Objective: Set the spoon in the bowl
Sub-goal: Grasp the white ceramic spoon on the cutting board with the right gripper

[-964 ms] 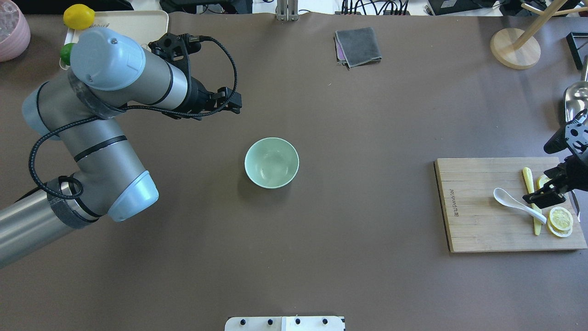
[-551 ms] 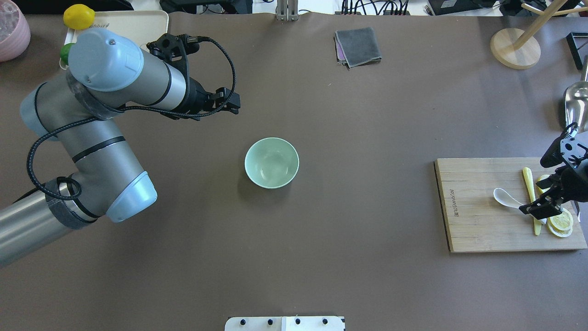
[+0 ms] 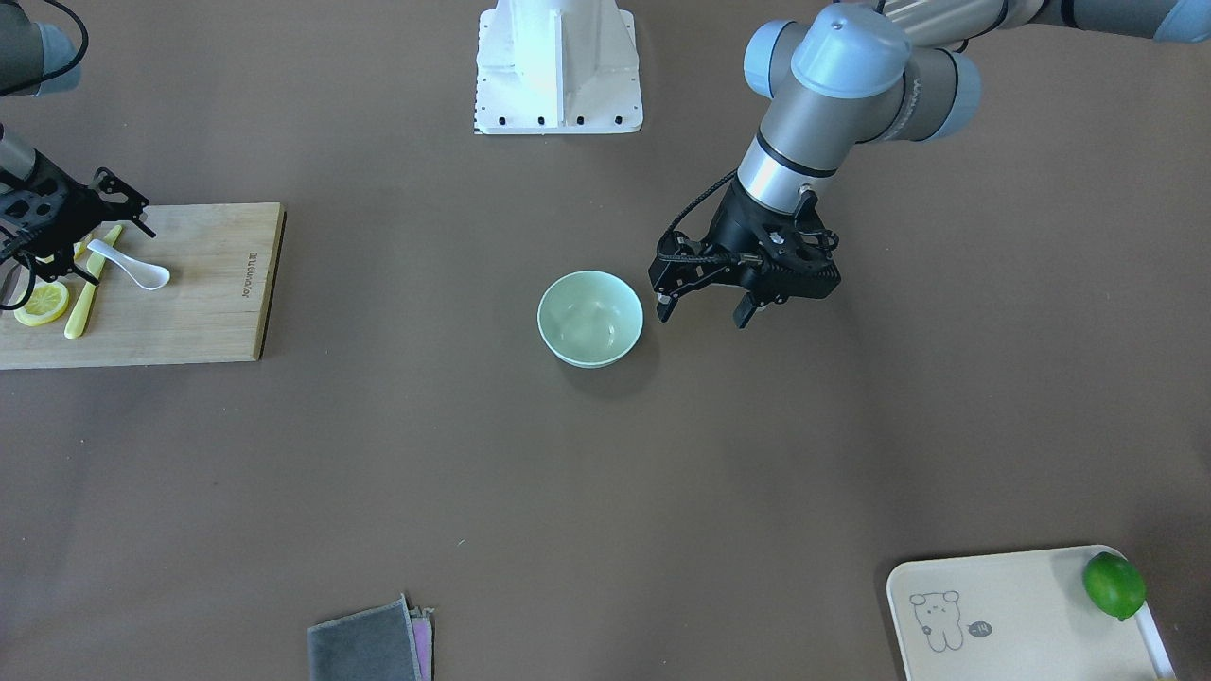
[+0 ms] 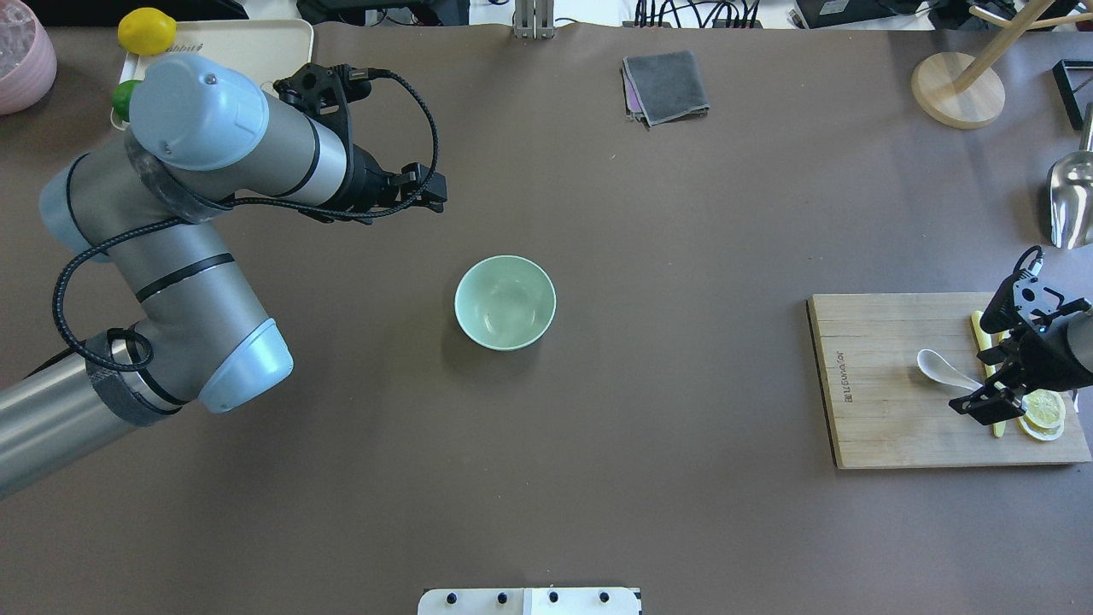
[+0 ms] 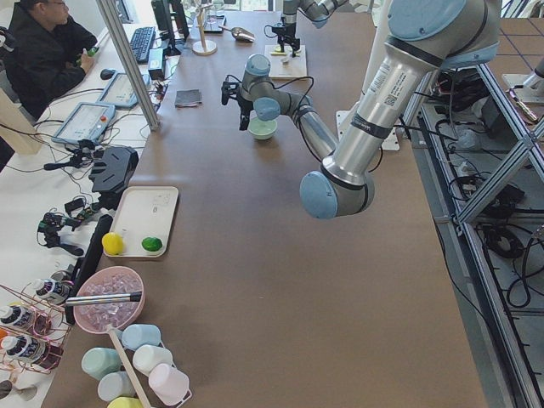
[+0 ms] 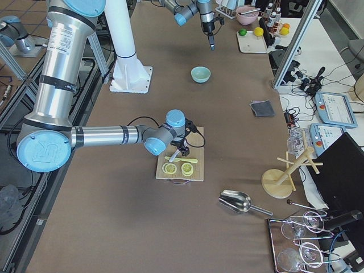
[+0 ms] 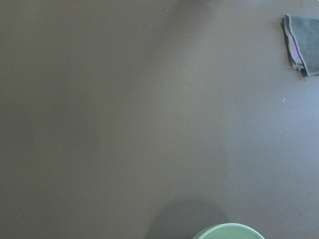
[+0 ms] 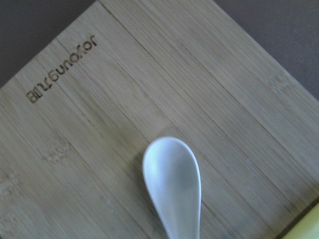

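The right gripper grabs the white spoon by its slim handle [image 3: 114,255] next, as the handle's sides face each other, while the spoon's scoop [image 3: 152,276] is round and sloping.
The white spoon [image 4: 937,366] lies on the wooden cutting board [image 4: 879,418] at the right, scoop toward the table's middle. Its scoop shows in the lower middle of the right wrist view [image 8: 174,184]. My right gripper [image 4: 989,403] is open and low over the spoon's handle, one finger on each side; the handle's end is hidden under it. The mint-green bowl [image 4: 505,302] stands empty mid-table, also in the front view [image 3: 590,318]. My left gripper [image 3: 705,312] is open and empty, hovering just beside the bowl on the robot's left.
A yellow knife [image 4: 982,329] and lemon slices [image 4: 1043,408] lie on the board beside the spoon. A grey cloth [image 4: 666,85] lies far back. A cream tray [image 3: 1003,615] with a lime [image 3: 1114,584] stands far left. A metal scoop [image 4: 1072,196] lies at the right edge.
My right gripper has moved toward the table's front and lower, onto the spoon's handle. The spoon and the bowl have not moved. The left arm has barely shifted.
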You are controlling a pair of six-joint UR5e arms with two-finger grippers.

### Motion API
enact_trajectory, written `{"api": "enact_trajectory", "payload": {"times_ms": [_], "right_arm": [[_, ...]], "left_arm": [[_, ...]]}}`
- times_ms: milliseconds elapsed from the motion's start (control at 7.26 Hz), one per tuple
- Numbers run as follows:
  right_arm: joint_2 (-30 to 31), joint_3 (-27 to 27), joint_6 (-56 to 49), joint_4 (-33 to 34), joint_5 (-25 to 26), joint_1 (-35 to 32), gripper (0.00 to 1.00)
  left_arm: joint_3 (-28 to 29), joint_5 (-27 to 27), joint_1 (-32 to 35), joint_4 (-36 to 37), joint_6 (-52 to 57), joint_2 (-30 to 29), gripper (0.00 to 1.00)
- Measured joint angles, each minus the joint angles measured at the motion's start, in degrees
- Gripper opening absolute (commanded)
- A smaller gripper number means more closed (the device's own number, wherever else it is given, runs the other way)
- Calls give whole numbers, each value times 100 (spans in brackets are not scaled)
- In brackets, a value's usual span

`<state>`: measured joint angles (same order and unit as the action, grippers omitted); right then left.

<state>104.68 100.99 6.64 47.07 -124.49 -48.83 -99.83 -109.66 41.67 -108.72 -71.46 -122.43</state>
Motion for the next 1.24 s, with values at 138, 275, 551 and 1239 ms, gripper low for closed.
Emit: {"api": "enact_trajectory", "payload": {"times_ms": [138,275,551,1239], "right_arm": [[0,-21,5,-3,28,22,58],[0,-30,9,-4,35,35,49],[0,-33,12,-5,41,46,21],[-45,74,98,-2,11,45,0]], "left_arm": [[12,4,0,0,0,0,98],[16,5,-1,0,0,-3,98],[17,6,3,0,0,-7,98],[16,21,6,0,0,-1,98]]}}
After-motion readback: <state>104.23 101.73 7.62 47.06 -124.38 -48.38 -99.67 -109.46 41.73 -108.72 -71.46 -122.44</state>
